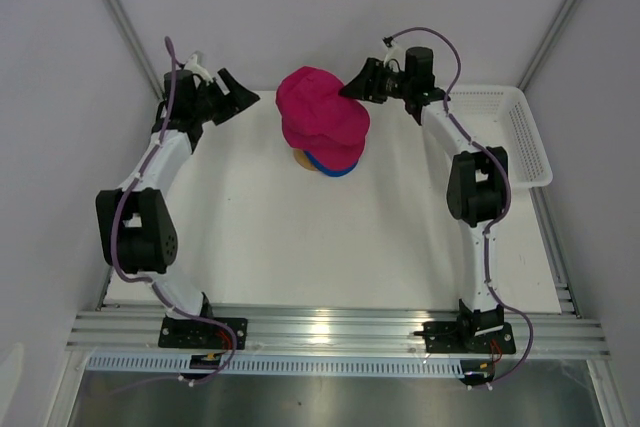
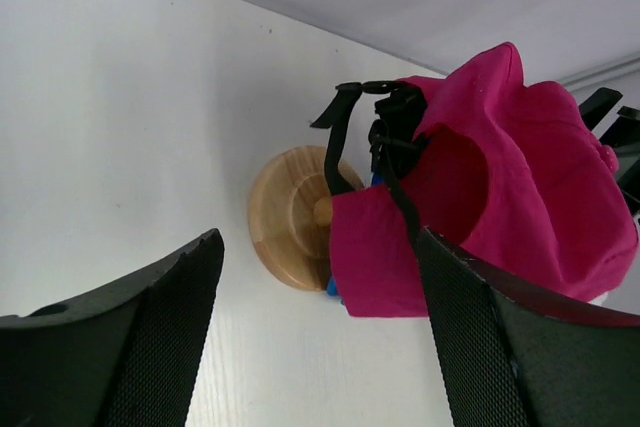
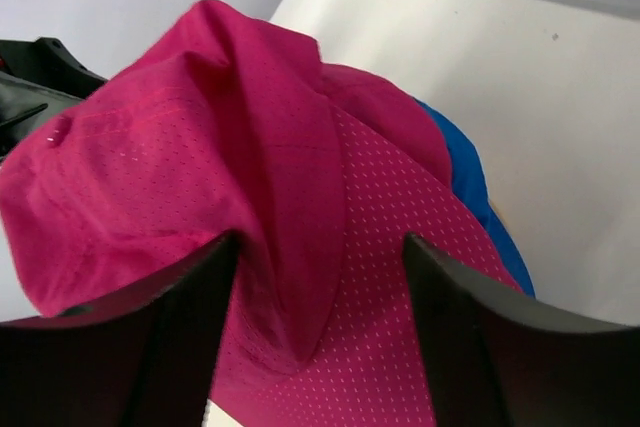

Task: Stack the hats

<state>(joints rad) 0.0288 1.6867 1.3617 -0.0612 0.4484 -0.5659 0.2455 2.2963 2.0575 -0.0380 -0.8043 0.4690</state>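
My right gripper grips the top magenta hat by its edge [image 1: 344, 102] [image 3: 312, 279] next, opposite my left gripper, to draw the hat over the stacked hats.
The hats are piled on the tan wooden stand [image 1: 303, 160] at the back middle of the table. A magenta hat [image 1: 322, 117] lies on top, crumpled and leaning left. Its dotted brim shows below the crown, and the blue hat's [image 1: 335, 169] edge peeks out at the bottom. My left gripper [image 1: 238, 95] is open and empty, left of the pile and apart from it. Its view shows the stand's round base [image 2: 285, 217] and the top hat [image 2: 520, 197]. My right gripper [image 1: 355, 82] is open at the pile's back right, its jaws wide on either side of the magenta cloth [image 3: 290, 247].
A white mesh basket [image 1: 520, 132] stands at the right edge of the table, behind the right arm. White walls and metal frame posts close in the back and sides. The table's white surface [image 1: 300, 247] stretches in front of the pile.
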